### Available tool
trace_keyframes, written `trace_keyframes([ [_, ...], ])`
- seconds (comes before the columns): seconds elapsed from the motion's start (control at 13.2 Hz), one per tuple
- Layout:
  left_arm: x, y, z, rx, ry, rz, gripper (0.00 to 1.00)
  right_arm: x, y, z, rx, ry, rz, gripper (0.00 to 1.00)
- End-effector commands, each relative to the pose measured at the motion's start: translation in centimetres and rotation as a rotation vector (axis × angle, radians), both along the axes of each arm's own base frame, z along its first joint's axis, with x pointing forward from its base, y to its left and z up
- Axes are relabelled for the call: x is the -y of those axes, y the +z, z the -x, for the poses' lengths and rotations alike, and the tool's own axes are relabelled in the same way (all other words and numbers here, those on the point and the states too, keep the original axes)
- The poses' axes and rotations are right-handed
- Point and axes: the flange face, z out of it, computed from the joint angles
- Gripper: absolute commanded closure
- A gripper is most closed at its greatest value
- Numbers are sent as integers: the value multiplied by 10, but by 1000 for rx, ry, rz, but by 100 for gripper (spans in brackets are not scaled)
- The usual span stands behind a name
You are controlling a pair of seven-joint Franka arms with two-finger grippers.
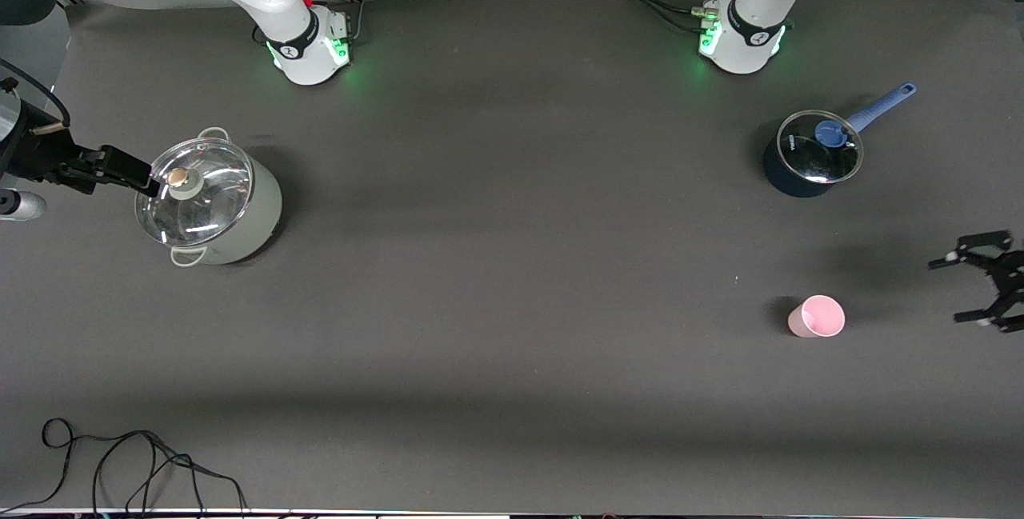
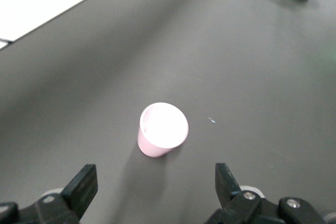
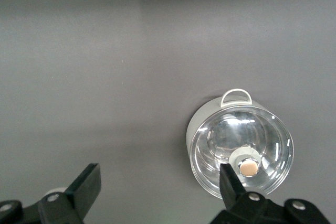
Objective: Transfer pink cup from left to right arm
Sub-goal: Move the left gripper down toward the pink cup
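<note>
The pink cup needs to be gripped by its outer side (image 1: 798, 321) with my left gripper next. The cup's pink rim (image 1: 822, 297) will then stay free for my right gripper.
The pink cup (image 1: 816, 317) stands upright on the dark table toward the left arm's end, nearer the front camera than the blue saucepan. It shows in the left wrist view (image 2: 163, 128) with its mouth up. My left gripper (image 1: 956, 289) is open and empty, in the air beside the cup and apart from it; in its wrist view (image 2: 155, 179) the cup lies ahead of the gap between the fingers. My right gripper (image 1: 132, 169) is open and empty (image 3: 157, 179), up beside the pale green pot's lid at the right arm's end.
A pale green pot with a glass lid (image 1: 216, 203) stands at the right arm's end; it also shows in the right wrist view (image 3: 239, 145). A dark blue saucepan with a glass lid and blue handle (image 1: 812, 155) stands near the left arm's base. Black cables (image 1: 120, 463) lie at the front edge.
</note>
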Motion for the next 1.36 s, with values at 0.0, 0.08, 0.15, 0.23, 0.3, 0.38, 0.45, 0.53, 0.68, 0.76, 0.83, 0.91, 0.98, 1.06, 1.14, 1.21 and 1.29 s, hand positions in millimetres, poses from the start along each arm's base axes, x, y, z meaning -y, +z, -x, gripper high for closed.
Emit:
trace_keyframes([
  [0.0, 0, -56, -1, 134, -46, 98, 0, -2, 2, -2, 1, 15, -7, 0],
  [0.08, 3, -81, 2, 165, -42, 127, 0, -2, 3, -1, 2, 15, -7, 0],
  [0.15, 8, -101, 5, 222, -39, 163, 0, -2, 3, -1, 2, 15, -7, 0],
  [0.23, 11, -119, 9, 271, -31, 199, 0, -2, 2, -2, 1, 15, -7, 0],
  [0.3, 10, -134, 15, 304, -21, 224, 0, -2, 3, -1, 2, 15, -7, 0],
  [0.38, 1, -148, 22, 327, -14, 235, 0, -2, 2, -2, 1, 15, -7, 0],
  [0.45, -1, -161, 28, 341, -21, 247, 0, -2, 2, -2, 2, 17, -7, 0],
  [0.53, 0, -170, 32, 359, -19, 259, 0, -2, 2, -2, 2, 17, -7, 0],
  [0.68, 14, -192, 45, 411, 6, 303, 0, -1, 2, -2, 2, 15, -7, 0],
  [0.76, 25, -203, 50, 435, 21, 328, 0, -2, 2, -2, 2, 17, -7, 0],
  [0.83, 32, -211, 53, 455, 40, 346, 0, -1, 2, -2, 2, 15, -7, 0],
  [0.91, 38, -216, 53, 468, 48, 356, 0, -1, 2, -2, 2, 15, -7, 0],
  [0.98, 48, -220, 52, 477, 48, 365, 0, -1, 2, -2, 2, 15, -7, 0],
  [1.06, 56, -223, 49, 493, 49, 374, 0, -1, 2, -2, 2, 15, -7, 0],
  [1.14, 60, -226, 49, 500, 56, 377, 0, -1, 2, -2, 2, 15, -7, 0],
  [1.21, 67, -228, 47, 508, 55, 384, 0, -1, 2, -2, 2, 15, -7, 0],
  [1.29, 74, -230, 44, 518, 60, 391, 0, -1, 2, -2, 2, 15, -7, 0],
])
